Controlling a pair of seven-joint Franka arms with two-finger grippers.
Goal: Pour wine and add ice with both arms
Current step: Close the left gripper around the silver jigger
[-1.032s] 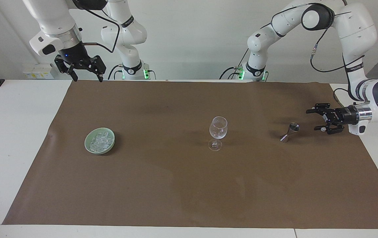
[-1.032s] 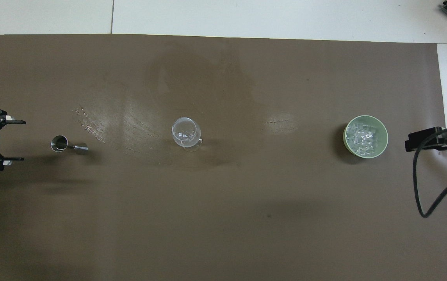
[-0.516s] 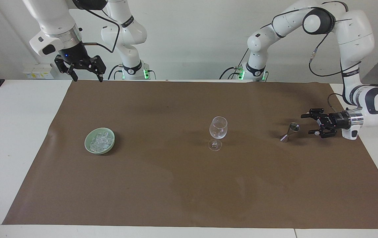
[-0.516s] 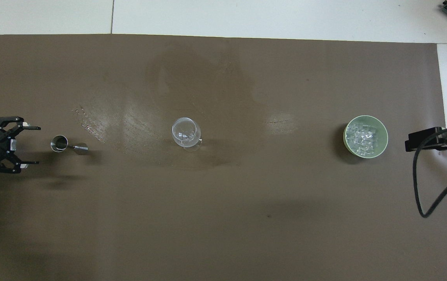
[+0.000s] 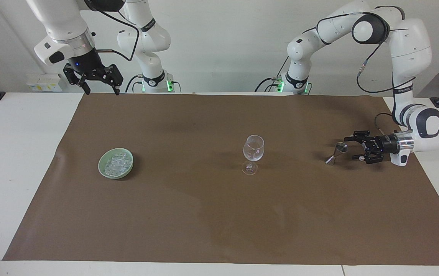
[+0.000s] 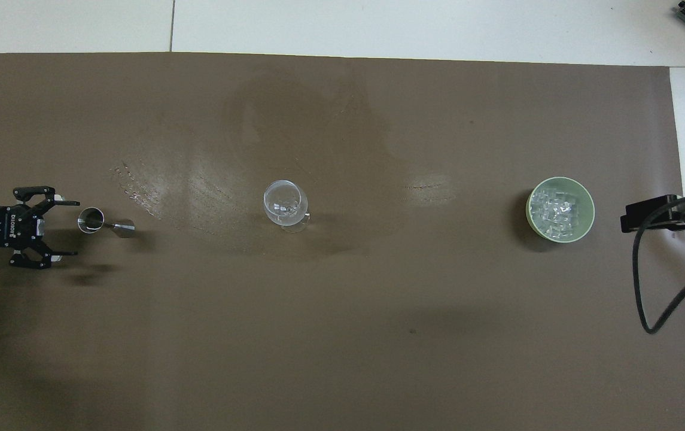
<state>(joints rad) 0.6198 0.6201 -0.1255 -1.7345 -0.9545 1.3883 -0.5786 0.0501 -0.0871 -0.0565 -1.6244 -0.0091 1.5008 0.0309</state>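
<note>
My left gripper should next pick up the jigger by its narrow middle between its cups, as both flare outward with sloping sides.
A clear wine glass stands upright mid-mat, also in the overhead view. The ice fills a pale green dish toward the right arm's end; the ice and dish also show from overhead. A small steel jigger stands toward the left arm's end. My left gripper is open, lying level and low over the mat, its fingertips just short of the jigger's cup. My right gripper is open and empty, waiting high over the mat's end near the dish.
A brown mat covers most of the white table. Part of the right wrist with a black cable shows over the table's edge beside the dish.
My left gripper has moved down toward the jigger, staying open, until its fingertips nearly reach the cup. The right arm, glass, dish and jigger have not moved.
</note>
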